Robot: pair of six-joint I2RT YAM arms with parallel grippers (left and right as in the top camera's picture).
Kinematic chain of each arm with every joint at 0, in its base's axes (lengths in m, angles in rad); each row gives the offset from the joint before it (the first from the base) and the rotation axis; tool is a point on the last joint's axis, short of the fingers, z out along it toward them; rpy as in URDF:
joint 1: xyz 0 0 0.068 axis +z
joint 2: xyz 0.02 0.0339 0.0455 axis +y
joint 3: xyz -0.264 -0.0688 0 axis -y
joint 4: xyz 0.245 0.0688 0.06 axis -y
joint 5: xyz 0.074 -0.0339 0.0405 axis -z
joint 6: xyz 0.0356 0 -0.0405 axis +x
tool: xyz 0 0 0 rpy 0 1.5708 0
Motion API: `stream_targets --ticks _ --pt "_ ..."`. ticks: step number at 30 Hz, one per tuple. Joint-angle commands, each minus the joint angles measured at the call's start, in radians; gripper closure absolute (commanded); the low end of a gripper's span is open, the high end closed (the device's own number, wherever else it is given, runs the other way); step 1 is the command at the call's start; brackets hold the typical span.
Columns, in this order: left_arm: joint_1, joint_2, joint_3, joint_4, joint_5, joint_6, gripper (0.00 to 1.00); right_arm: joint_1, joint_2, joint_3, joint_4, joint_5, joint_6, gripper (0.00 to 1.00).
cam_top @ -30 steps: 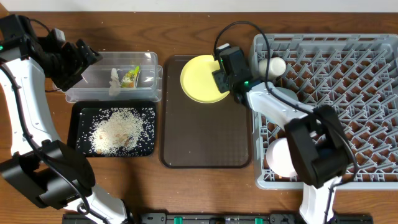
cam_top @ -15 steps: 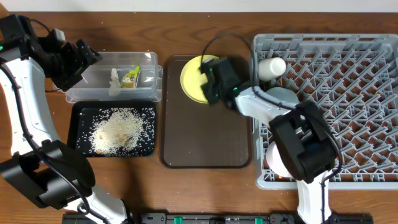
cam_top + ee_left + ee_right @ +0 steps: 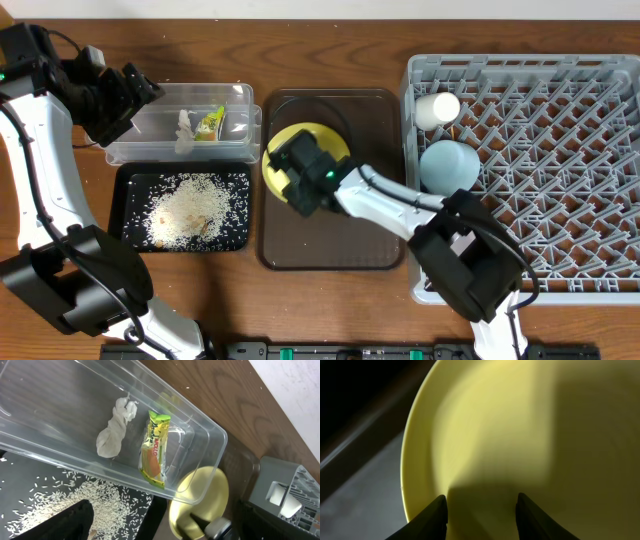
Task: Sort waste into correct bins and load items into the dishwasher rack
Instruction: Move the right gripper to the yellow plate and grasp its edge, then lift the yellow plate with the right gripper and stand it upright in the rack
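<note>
My right gripper grabs the yellow plate [image 3: 305, 140] by its rim [image 3: 275, 193] next, to load it upright into the dishwasher rack.
The yellow plate [image 3: 305, 140] lies on the left part of the brown serving tray [image 3: 330, 245]. My right gripper [image 3: 298, 180] is down on its near side, open, and both fingertips [image 3: 437, 510] show against the plate's face [image 3: 520, 420] with nothing between them. A crumpled tissue [image 3: 116, 430] and a green-and-yellow wrapper [image 3: 155, 452] lie in the clear tub [image 3: 240, 95]. My left gripper [image 3: 138, 98] stands open and empty over the tub's left end. Rice scraps [image 3: 190, 210] cover the black tray [image 3: 125, 210].
The grey dishwasher rack [image 3: 600, 70] fills the right side, with a white cup [image 3: 438, 108] and a light blue bowl [image 3: 450, 165] in its left column. My right arm stretches from the rack's near left corner across the brown tray.
My right gripper swung from the brown tray's far right corner to its left side, its jaws narrowing. The plate shifted left and nearer with it. My left arm stayed still.
</note>
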Motion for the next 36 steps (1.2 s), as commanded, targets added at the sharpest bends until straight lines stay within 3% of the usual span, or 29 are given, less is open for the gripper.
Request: stream_targets --ticks 1,12,15,17,25,36 --pt "0.003 -0.002 0.003 -0.002 -0.002 0.006 0.09 0.043 0.038 -0.026 -0.040 -0.037 0.000 0.57" --pt "0.003 -0.002 0.003 -0.002 -0.002 0.006 0.09 -0.038 -0.201 0.019 -0.066 0.188 -0.001 0.55" --pt "0.003 -0.002 0.003 -0.002 -0.002 0.006 0.09 -0.087 -0.280 0.019 -0.082 0.202 0.000 0.47" --pt "0.003 -0.002 0.003 -0.002 -0.002 0.006 0.09 -0.120 -0.303 0.019 -0.107 0.201 0.000 0.46" --pt "0.003 -0.002 0.003 -0.002 -0.002 0.006 0.09 -0.217 -0.216 0.017 -0.194 0.128 0.000 0.45" --pt "0.003 -0.002 0.003 -0.002 -0.002 0.006 0.09 -0.211 0.005 0.017 -0.118 0.060 0.003 0.44"
